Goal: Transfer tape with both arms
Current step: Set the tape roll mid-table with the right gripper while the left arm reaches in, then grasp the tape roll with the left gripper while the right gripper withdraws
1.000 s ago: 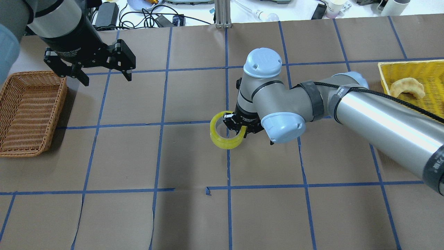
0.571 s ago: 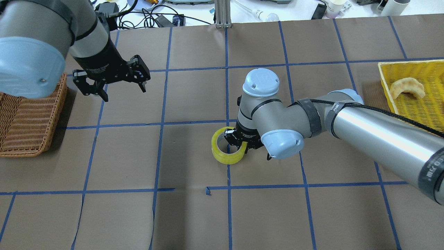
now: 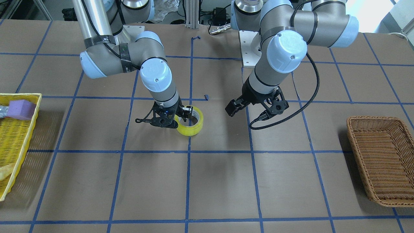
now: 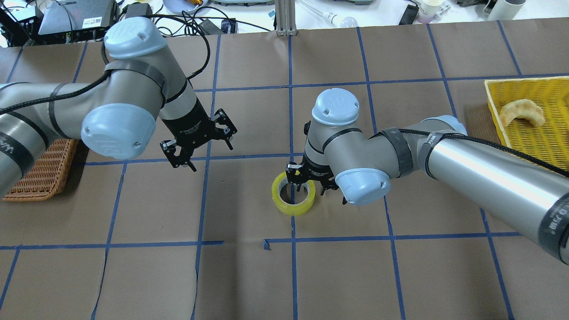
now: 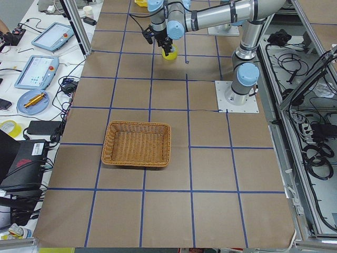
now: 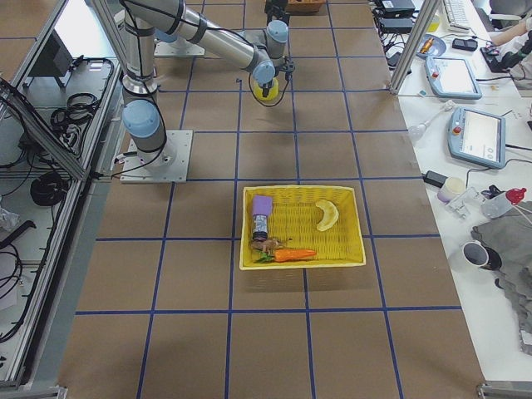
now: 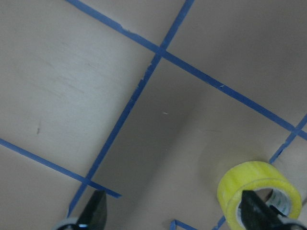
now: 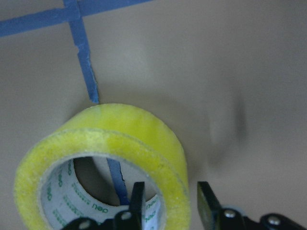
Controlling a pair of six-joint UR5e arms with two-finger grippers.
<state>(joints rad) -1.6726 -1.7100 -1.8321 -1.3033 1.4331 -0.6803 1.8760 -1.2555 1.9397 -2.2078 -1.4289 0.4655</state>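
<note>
The tape is a wide roll around an open hole, so the robot's left gripper should next take hold of the tape by its narrow ring side (image 3: 199,123).
The yellow tape (image 4: 293,201) lies flat on the brown table near the middle; it also shows in the front view (image 3: 191,124) and the right wrist view (image 8: 120,139). My right gripper (image 4: 310,184) is low over it. One finger is inside the roll, the other outside, and small gaps show on both sides of the wall, so it is open. My left gripper (image 4: 211,156) is open and empty. It hovers to the left of the tape and apart from it. The left wrist view shows the tape (image 7: 259,184) ahead of its fingertips (image 7: 96,211).
A wicker basket (image 4: 40,173) stands at the left, partly under my left arm. A yellow basket (image 4: 494,102) at the right holds a curved pale food piece (image 4: 520,111) and a purple foam block (image 3: 21,109). Blue tape lines grid the table.
My left arm swung in from the far left toward the middle, gripper still open. My right gripper lowered the tilted tape until it lies flat, and its fingers came apart from the wall.
</note>
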